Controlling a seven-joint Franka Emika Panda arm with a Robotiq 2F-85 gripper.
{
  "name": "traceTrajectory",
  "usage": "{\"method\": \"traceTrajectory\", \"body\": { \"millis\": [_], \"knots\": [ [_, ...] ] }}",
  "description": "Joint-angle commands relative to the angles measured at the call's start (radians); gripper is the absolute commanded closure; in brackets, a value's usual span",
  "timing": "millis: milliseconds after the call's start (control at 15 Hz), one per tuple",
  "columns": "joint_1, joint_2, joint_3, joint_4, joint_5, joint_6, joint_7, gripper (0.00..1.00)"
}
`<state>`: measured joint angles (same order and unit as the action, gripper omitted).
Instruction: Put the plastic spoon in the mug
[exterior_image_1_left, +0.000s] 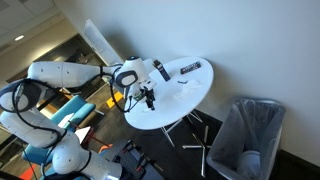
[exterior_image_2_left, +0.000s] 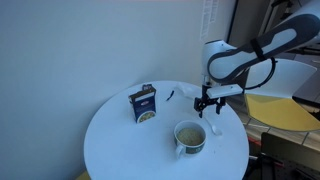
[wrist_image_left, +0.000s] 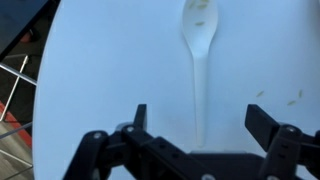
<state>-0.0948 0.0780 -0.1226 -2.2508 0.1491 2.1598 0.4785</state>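
I should next grip the plastic spoon by the end of its handle with my gripper. The spoon's bowl is then free to go into the mug first.
A white plastic spoon lies flat on the white round table, its bowl at the top of the wrist view and its handle running down between my fingers. My gripper is open, one finger on each side of the handle end, apart from it. In both exterior views the gripper hangs low over the table near its edge. The squat white mug with a pale inside stands upright just in front of the gripper. It is out of the wrist view.
A blue box stands near the table's middle. One long black bar lies at the far side of the table. A grey bin stands on the floor beside the table. Table legs show underneath.
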Motion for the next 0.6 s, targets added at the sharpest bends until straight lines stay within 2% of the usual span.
{"method": "traceTrajectory", "body": {
  "millis": [0,400,467,533],
  "knots": [
    [0.0,0.008,0.001,-0.017,0.017,0.05,0.01,0.0],
    [0.003,0.026,0.002,-0.022,0.02,0.056,0.011,0.0],
    [0.004,0.028,0.002,-0.022,0.019,0.055,0.012,0.09],
    [0.004,0.029,0.002,-0.022,0.019,0.057,0.011,0.26]
  ]
}}
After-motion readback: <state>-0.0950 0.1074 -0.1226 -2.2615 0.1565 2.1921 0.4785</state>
